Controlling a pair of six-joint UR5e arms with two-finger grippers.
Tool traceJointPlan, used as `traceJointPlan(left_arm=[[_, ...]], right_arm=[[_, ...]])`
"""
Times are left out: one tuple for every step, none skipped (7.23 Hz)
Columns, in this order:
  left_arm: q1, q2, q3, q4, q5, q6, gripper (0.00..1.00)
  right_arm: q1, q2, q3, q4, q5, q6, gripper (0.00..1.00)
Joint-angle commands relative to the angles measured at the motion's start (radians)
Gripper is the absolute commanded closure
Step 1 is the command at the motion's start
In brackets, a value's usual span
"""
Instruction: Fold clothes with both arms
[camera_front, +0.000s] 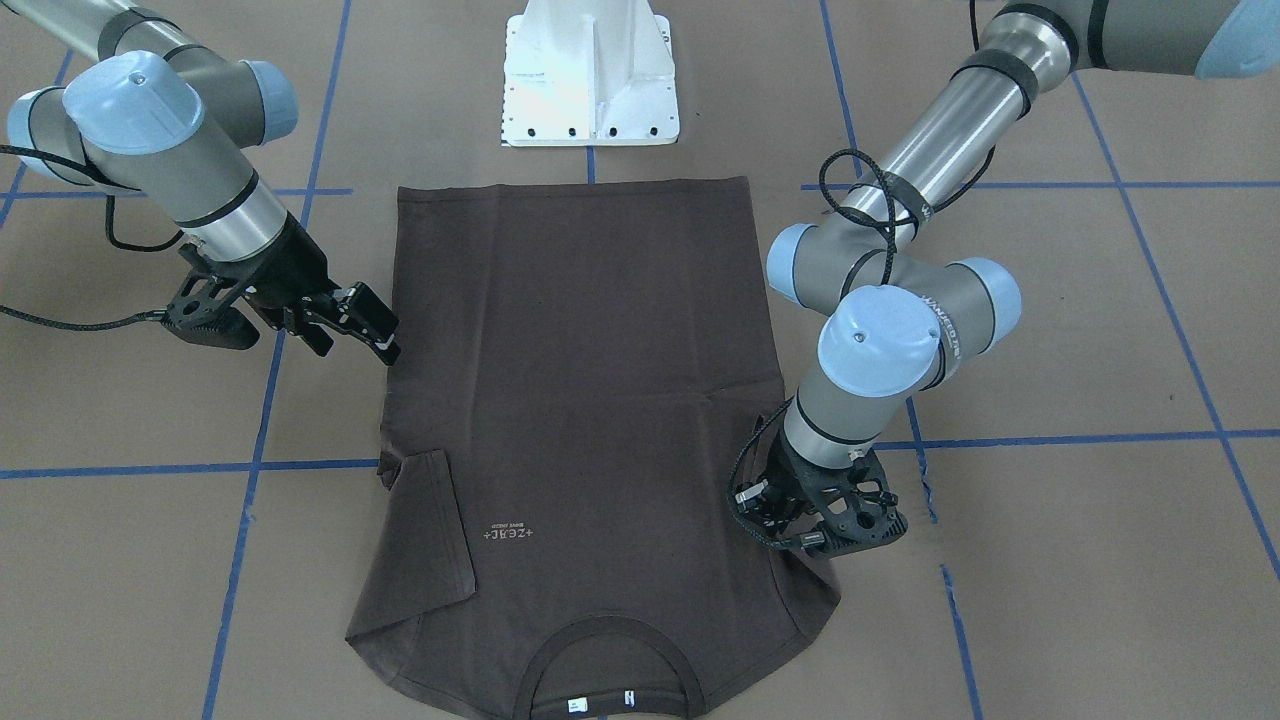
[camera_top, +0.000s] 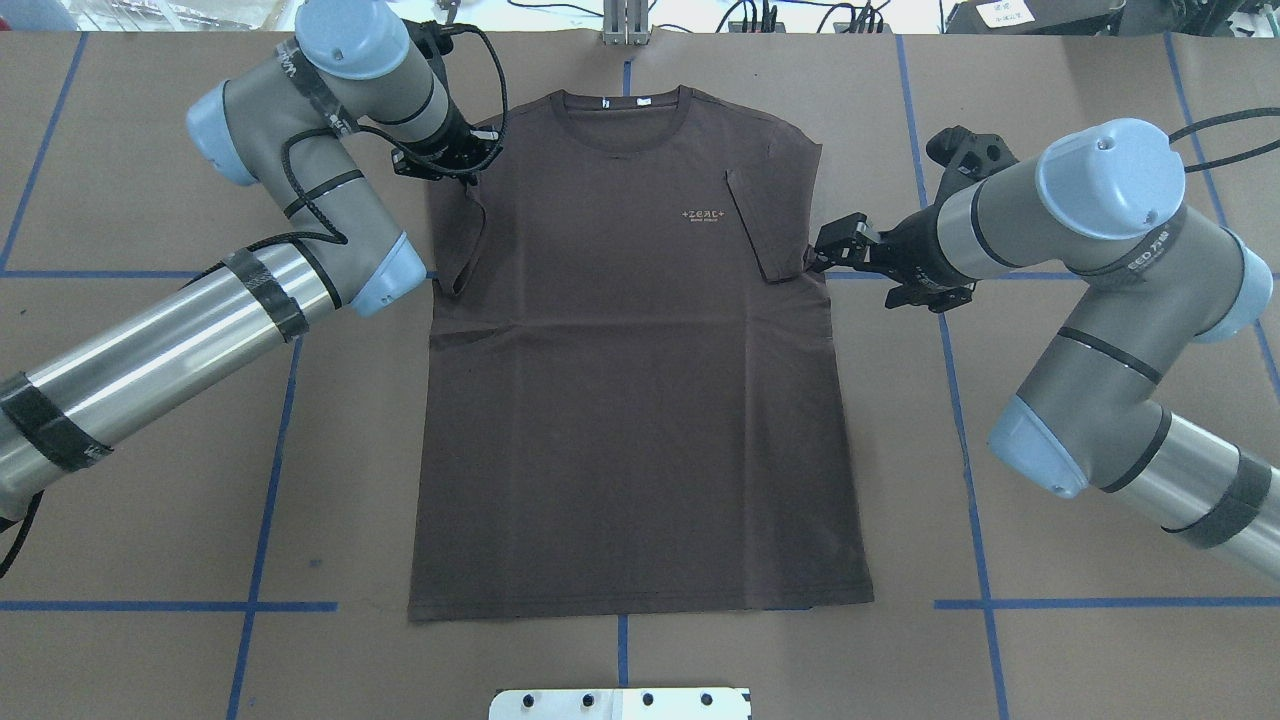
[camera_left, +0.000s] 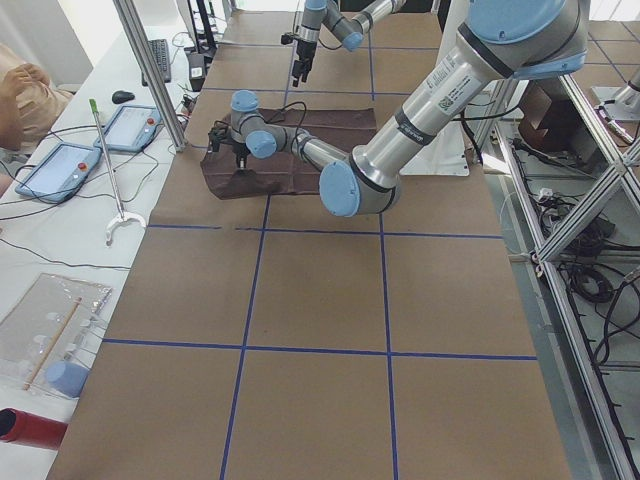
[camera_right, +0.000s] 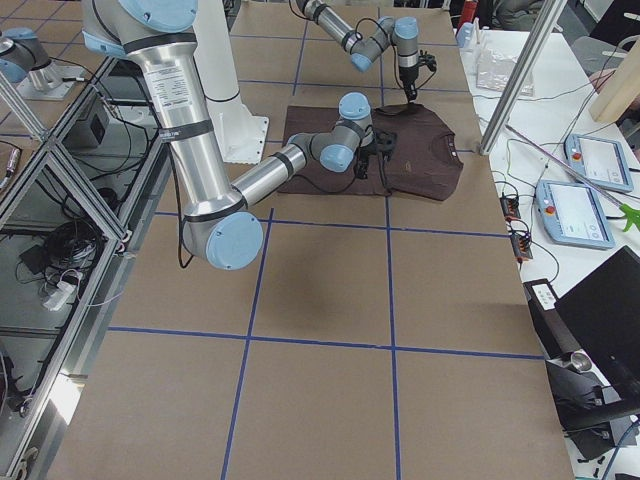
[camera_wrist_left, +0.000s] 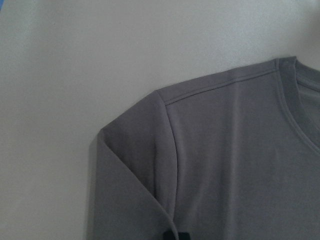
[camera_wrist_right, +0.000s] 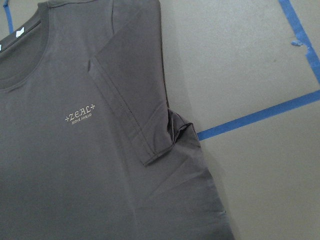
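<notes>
The right gripper grabs the dark T-shirt (camera_top: 630, 400) by a corner of its bottom hem next. Then both arms fold the T-shirt.
The dark brown T-shirt (camera_top: 630, 400) lies flat and face up on the brown table, collar away from the robot, with both sleeves folded in onto the chest (camera_front: 600, 380). My left gripper (camera_top: 450, 165) points down at the shirt's shoulder beside the folded sleeve (camera_front: 790, 525). In the left wrist view two dark tips (camera_wrist_left: 172, 236) show at the bottom edge with a raised fold of cloth between them, nearly shut and most likely holding a pinch of the shirt. My right gripper (camera_top: 822, 255) is open beside the shirt's other edge, by the folded sleeve (camera_wrist_right: 130, 95), clear of the cloth (camera_front: 365, 335).
The white bolted pedestal base (camera_front: 590, 80) stands at the hem end of the shirt. Blue tape lines (camera_top: 280, 605) cross the brown table cover. In the left side view, tablets (camera_left: 60, 165) and a metal post (camera_left: 150, 70) stand beyond the collar end.
</notes>
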Motion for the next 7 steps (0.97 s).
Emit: traceJointPlan(left_arm=[[0.02, -0.006, -0.06, 0.006, 0.002, -0.014, 0.09], [0.029, 0.011, -0.142, 0.018, -0.006, -0.067, 0.0], [0.055, 0.095, -0.295, 0.017, -0.008, -0.115, 0.0], [0.092, 0.182, -0.445, 0.02, -0.008, -0.124, 0.0], [0.106, 0.25, -0.541, 0.02, -0.008, -0.168, 0.0], [0.121, 0.285, -0.6, 0.021, -0.006, -0.175, 0.0], [0.128, 0.348, -0.679, 0.021, -0.006, -0.175, 0.0]], right_arm=[[0.0, -0.002, 0.0, 0.0, -0.002, 0.004, 0.0], [-0.002, -0.007, -0.005, 0.0, -0.009, 0.007, 0.0], [-0.002, -0.007, 0.003, 0.0, -0.015, 0.009, 0.0], [-0.03, -0.007, 0.009, 0.0, -0.021, 0.032, 0.0], [-0.084, -0.023, 0.047, -0.005, -0.05, 0.123, 0.0], [-0.168, -0.11, 0.114, -0.005, -0.093, 0.162, 0.0], [-0.272, -0.205, 0.191, -0.008, -0.165, 0.237, 0.01]])
